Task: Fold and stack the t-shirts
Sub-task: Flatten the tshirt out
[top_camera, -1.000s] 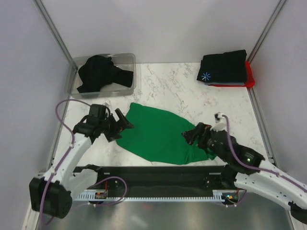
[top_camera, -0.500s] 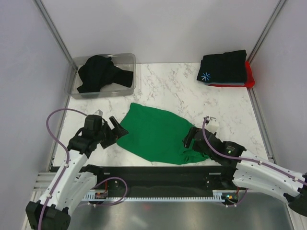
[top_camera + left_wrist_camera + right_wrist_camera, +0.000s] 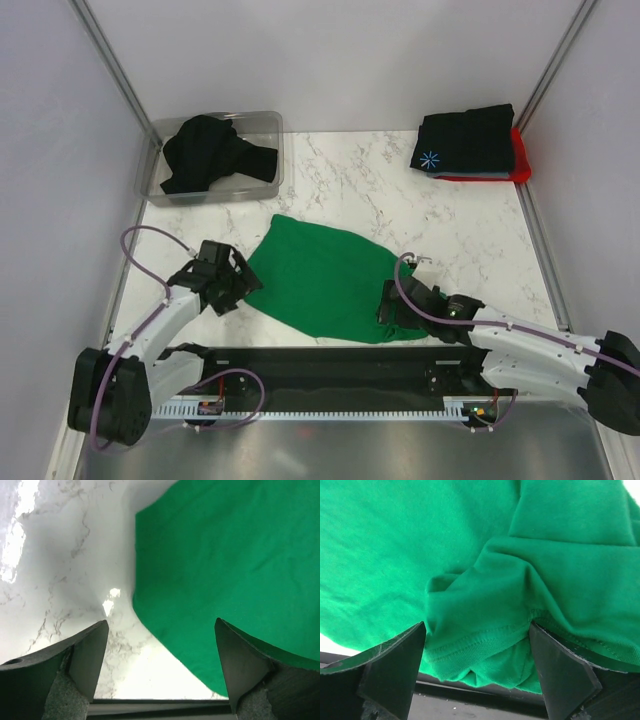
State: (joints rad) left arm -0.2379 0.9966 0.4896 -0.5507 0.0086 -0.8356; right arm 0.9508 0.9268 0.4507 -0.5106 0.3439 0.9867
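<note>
My right gripper needs to close on the shirt's folded hem, because my fingers are down level with the sides of the hem.
The green t-shirt (image 3: 325,280) lies crumpled on the marble table near the front edge. My left gripper (image 3: 240,285) is open, low at the shirt's left edge; in the left wrist view (image 3: 160,665) its fingers straddle bare marble and the green hem (image 3: 225,580). My right gripper (image 3: 388,312) is open, low over the shirt's bunched right corner; its fingers straddle a folded hem (image 3: 480,635) in the right wrist view (image 3: 477,670). A folded black t-shirt with a starburst print (image 3: 462,140) lies on a red one (image 3: 520,158) at the back right. Another black t-shirt (image 3: 210,152) lies crumpled in a bin.
A clear plastic bin (image 3: 270,125) stands at the back left. A black rail (image 3: 320,362) runs along the table's near edge, just below the shirt. Grey walls with metal posts close in the left, right and back sides.
Both grippers have dropped lower and moved toward the front edge of the green shirt, the left to its left edge, the right onto its bunched right corner. The shirt has barely shifted.
</note>
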